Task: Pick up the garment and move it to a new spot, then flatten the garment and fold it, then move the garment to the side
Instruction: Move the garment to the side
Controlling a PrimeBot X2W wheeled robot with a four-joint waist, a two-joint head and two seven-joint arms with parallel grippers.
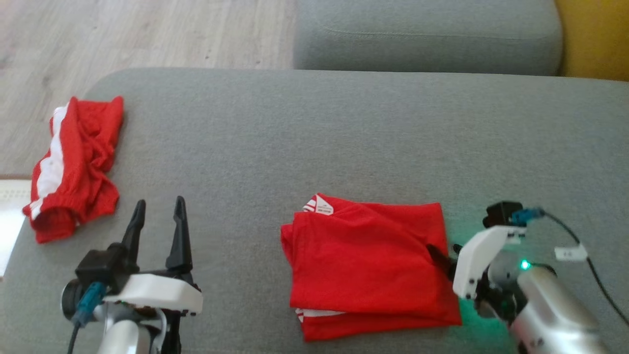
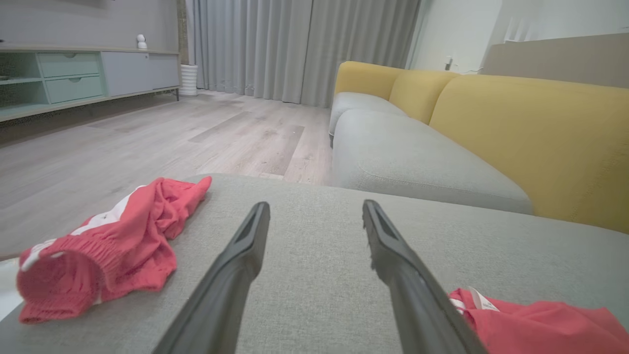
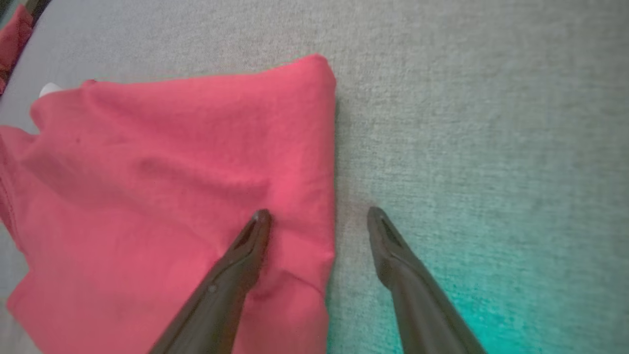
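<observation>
The folded red garment (image 1: 359,259) needs to move to a new spot, so my right gripper will next grab it by its folded side edge (image 1: 445,239).
The garment (image 1: 363,265) is red and lies folded into a rough square on the grey cushion (image 1: 314,123), a white label showing at its far left corner. In the right wrist view my right gripper (image 3: 319,213) straddles the right edge of the garment (image 3: 172,172), jaws open. One finger presses on the cloth, the other rests on bare cushion. From the head, that right gripper (image 1: 444,250) sits at the fold's right edge. My left gripper (image 1: 159,202) stands open over bare cushion, well left of the garment. The left gripper (image 2: 315,206) holds nothing; the garment's corner (image 2: 540,324) lies to its right.
A crumpled red piece of clothing with a white stripe (image 1: 73,167) lies at the cushion's left edge, also in the left wrist view (image 2: 108,246). Wooden floor (image 1: 123,34) lies beyond that edge. A grey sofa seat (image 1: 427,34) with yellow backrests (image 2: 530,123) stands behind.
</observation>
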